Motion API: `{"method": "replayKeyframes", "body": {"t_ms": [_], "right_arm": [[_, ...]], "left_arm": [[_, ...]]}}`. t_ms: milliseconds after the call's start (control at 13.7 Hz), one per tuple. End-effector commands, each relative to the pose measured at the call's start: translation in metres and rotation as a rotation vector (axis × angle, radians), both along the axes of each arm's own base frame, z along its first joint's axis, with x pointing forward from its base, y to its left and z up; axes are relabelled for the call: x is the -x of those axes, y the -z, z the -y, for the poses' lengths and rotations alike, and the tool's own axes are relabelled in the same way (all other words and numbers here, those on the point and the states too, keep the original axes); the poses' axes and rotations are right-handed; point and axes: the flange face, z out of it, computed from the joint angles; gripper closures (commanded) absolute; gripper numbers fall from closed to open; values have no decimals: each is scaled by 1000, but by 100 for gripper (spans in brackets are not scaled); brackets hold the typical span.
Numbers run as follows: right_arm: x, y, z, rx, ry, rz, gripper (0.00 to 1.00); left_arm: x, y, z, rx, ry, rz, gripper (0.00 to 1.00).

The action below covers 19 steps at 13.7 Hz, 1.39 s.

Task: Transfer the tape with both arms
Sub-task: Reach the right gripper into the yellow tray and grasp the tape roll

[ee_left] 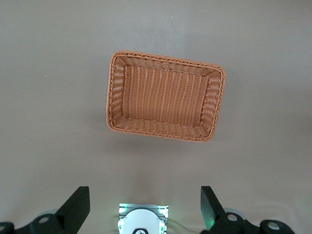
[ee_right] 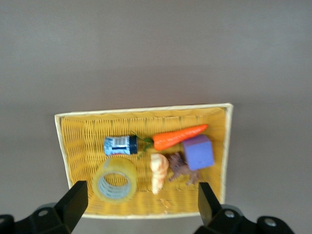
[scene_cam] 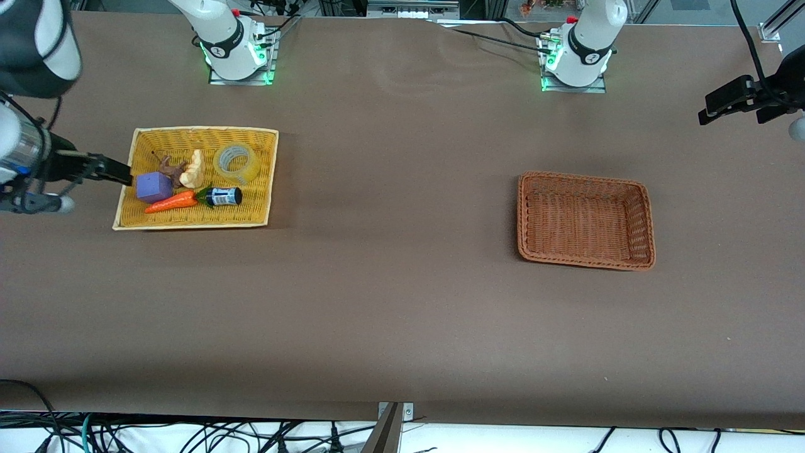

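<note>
My right gripper should grab the tape by its yellow side (ee_right: pixel 131 181) next, so I can transfer it out of the yellow basket.
The tape (scene_cam: pixel 236 163), a clear yellowish ring, lies in the yellow basket (scene_cam: pixel 201 130) in the corner nearest the right arm's base. It also shows in the right wrist view (ee_right: pixel 115 179). My right gripper (scene_cam: pixel 110 170) hangs high over the basket's edge at the right arm's end of the table, open and empty (ee_right: pixel 141 190). My left gripper (scene_cam: pixel 723 104) hangs high over the table at the left arm's end, open and empty (ee_left: pixel 145 192). Neither gripper touches anything.
In the yellow basket beside the tape lie a small dark bottle (scene_cam: pixel 220 197), an orange carrot (scene_cam: pixel 171 202), a purple cube (scene_cam: pixel 153 187), a brown figure (scene_cam: pixel 170 168) and a cream pastry (scene_cam: pixel 193 168). An empty brown wicker basket (scene_cam: pixel 585 178) stands toward the left arm's end (ee_left: pixel 165 58).
</note>
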Motion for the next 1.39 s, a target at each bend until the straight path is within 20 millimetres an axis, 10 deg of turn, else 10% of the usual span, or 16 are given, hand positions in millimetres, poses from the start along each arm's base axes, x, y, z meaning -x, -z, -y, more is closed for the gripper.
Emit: {"method": "replayKeyframes", "body": {"t_ms": [0,439,585,805,1171,1317], "right_arm": [[49,57,-42,-10,49,26,0],[121,138,-143,36,138,62,0],[139,171,-138,27,134,82,0],[169,217,-132,4,113,125,0],[195,251,-125,-9,108,134,0],[202,266,-125,-23,107,142,0]], "left_arm": [[2,-7,0,19,-10,1,0],[-3,-2,-5,17,-24,2,0],[-15,17,-35,18,-65,-24,0],[-22,23,-26,38,-46,-16,0],[-34,44,65,40,104,-29,0],[-42,50,65,18,105,0,0]]}}
